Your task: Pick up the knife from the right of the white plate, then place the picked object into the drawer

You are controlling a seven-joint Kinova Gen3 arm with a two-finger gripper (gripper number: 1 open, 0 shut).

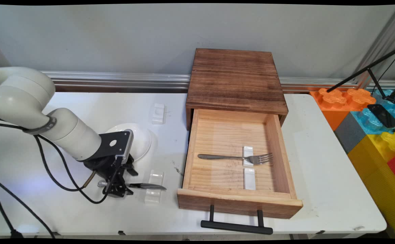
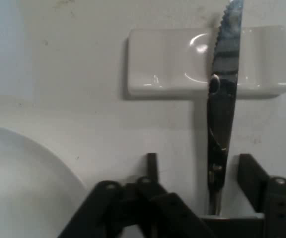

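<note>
I should next lay the metal table knife on the free rest in the open drawer, so my gripper should grab the knife by its handle.
A steel knife (image 1: 147, 185) lies on the white table, its serrated blade resting across a small white cutlery rest (image 1: 156, 176). My gripper (image 1: 117, 188) is low over the knife's handle end, left of the rest. In the hand view the knife (image 2: 222, 114) runs up between the two black fingers (image 2: 153, 166), crossing the rest (image 2: 168, 62). My gripper (image 2: 200, 161) is open; the fingers stand on either side of the handle with gaps showing. A white plate (image 1: 143, 139) sits just behind the hand, and its rim (image 2: 19, 188) shows at lower left.
An open wooden drawer (image 1: 285, 200) with a black handle juts from a wooden box (image 1: 234, 78) at centre; inside it a fork (image 1: 238, 157) lies across a white rest (image 1: 249, 178). Another white rest (image 1: 158, 113) sits behind the plate. Coloured foam blocks (image 1: 373, 135) stand at right.
</note>
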